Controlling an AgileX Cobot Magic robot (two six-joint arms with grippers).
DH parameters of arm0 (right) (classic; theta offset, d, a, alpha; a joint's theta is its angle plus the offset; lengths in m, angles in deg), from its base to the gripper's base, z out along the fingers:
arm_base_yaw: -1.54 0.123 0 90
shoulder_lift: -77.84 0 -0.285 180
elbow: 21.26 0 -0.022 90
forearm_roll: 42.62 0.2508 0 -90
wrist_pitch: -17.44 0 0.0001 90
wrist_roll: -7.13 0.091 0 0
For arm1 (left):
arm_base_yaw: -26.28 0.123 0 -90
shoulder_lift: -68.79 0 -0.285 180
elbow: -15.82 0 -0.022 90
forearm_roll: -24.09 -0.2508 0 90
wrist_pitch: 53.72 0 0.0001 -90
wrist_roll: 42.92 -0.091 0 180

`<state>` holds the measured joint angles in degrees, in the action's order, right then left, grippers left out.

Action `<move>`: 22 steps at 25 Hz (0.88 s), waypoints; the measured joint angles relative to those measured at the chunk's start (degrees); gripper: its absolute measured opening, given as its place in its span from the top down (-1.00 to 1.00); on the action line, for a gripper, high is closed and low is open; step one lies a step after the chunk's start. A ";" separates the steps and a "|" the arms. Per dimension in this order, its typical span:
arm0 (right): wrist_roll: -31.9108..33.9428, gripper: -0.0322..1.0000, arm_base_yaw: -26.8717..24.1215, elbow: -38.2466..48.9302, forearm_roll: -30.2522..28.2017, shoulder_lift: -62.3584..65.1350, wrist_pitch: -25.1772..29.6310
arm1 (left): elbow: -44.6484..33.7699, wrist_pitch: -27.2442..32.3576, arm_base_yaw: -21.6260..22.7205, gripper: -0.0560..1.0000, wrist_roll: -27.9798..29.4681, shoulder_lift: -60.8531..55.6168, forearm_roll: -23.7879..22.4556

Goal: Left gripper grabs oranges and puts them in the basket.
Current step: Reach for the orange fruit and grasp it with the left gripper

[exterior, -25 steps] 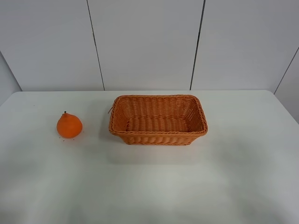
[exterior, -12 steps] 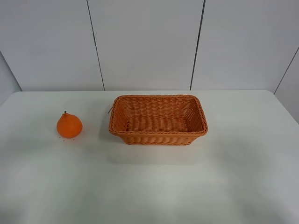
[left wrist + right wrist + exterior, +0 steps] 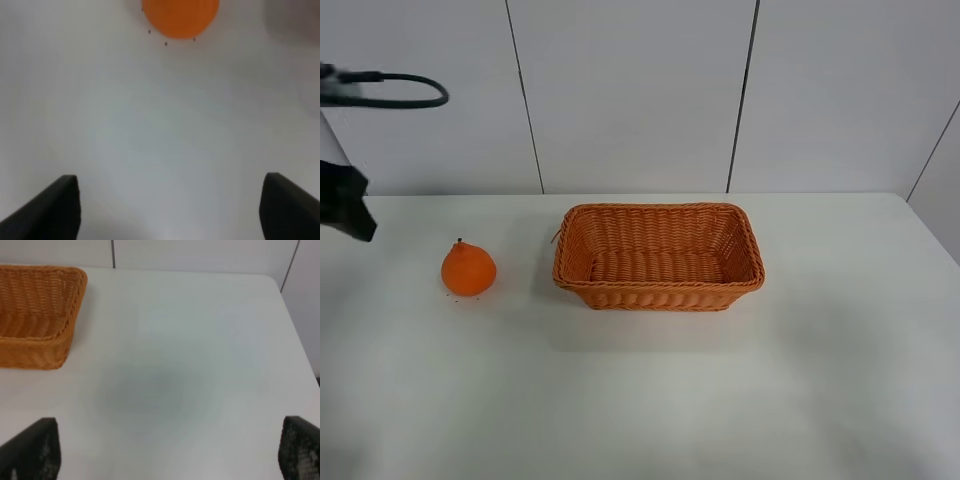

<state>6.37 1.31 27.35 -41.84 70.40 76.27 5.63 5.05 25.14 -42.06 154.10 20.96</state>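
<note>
The orange needs to go in the wicker basket (image 3: pixel 658 291), so my left gripper should first grab it by its stemmed top (image 3: pixel 464 252) next.
The orange (image 3: pixel 468 269) sits on the white table, left of the wicker basket (image 3: pixel 658 291), which holds nothing. A dark part of my left arm (image 3: pixel 344 203) with a black cable shows at the far left, up and left of the orange. In the left wrist view my left gripper (image 3: pixel 170 210) is open and empty, its fingertips (image 3: pixel 50 210) wide apart, and the orange (image 3: pixel 180 17) lies well ahead of it. My right gripper (image 3: pixel 165 452) is open and empty over bare table, with the basket (image 3: pixel 30 352) off to one side.
The white table (image 3: pixel 650 400) meets grey wall panels (image 3: pixel 630 90) at its back edge. Its right back corner and a wall panel show in the right wrist view (image 3: pixel 270 280). A few small dark specks lie by the orange (image 3: pixel 165 43).
My left arm has come into the exterior view at the far left edge, where it did not show before. The orange and the basket have not moved.
</note>
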 joint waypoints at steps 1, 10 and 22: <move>0.00 -0.41 0.00 0.00 0.00 0.00 0.00 | 2.41 -0.04 0.00 -0.69 0.00 4.13 0.00; 0.00 -0.41 0.00 0.00 0.00 0.00 0.00 | 25.45 -0.58 0.00 -0.69 -0.85 32.96 0.04; 0.00 -0.41 0.00 0.00 0.00 0.00 0.00 | 32.73 -3.44 0.00 -0.69 -2.80 48.35 3.13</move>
<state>6.37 1.31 27.35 -41.84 70.40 76.27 38.37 1.61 25.14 -44.86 202.45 24.09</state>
